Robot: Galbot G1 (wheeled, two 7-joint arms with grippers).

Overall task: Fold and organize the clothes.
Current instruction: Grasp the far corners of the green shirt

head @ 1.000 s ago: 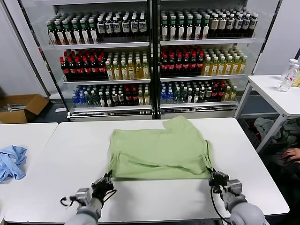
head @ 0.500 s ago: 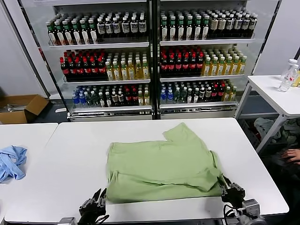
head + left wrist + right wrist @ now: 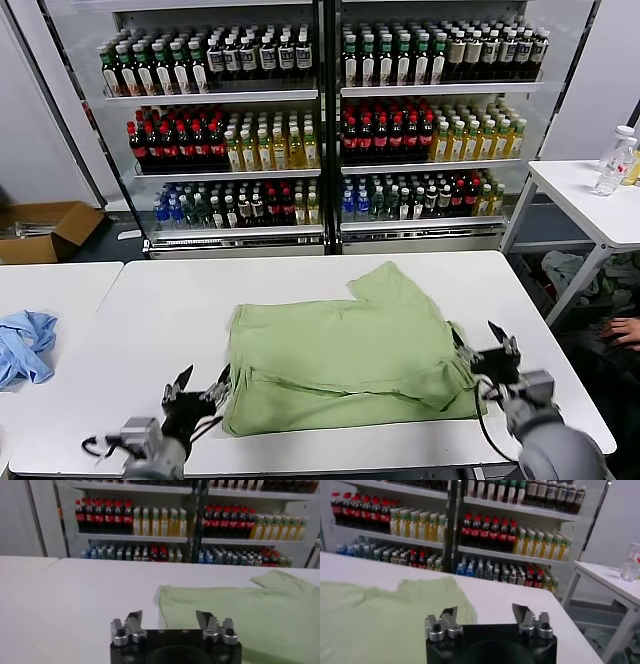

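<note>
My right gripper grabs the light green shirt by its edge (image 3: 454,331) beside the sleeve (image 3: 391,286) next, to fold the shirt into a narrower bundle.
The light green polo shirt (image 3: 340,345) lies folded flat on the white table (image 3: 160,310), one sleeve pointing toward the far side. My left gripper (image 3: 203,387) is open and empty just off the shirt's near left corner. My right gripper (image 3: 493,350) is open and empty at the shirt's right edge. In the left wrist view the open left gripper (image 3: 170,622) faces the shirt (image 3: 245,610). In the right wrist view the open right gripper (image 3: 485,616) has the shirt (image 3: 375,620) off to one side. Collar and placket are hidden.
A light blue garment (image 3: 25,345) lies on the neighbouring table at the left. Glass-door coolers full of bottles (image 3: 320,120) stand behind the table. A side table (image 3: 590,200) with a bottle stands at the right, and a cardboard box (image 3: 45,228) is on the floor at the left.
The shirt slid toward the table's near edge in both grippers. Both grippers have since let go and come up open beside it.
</note>
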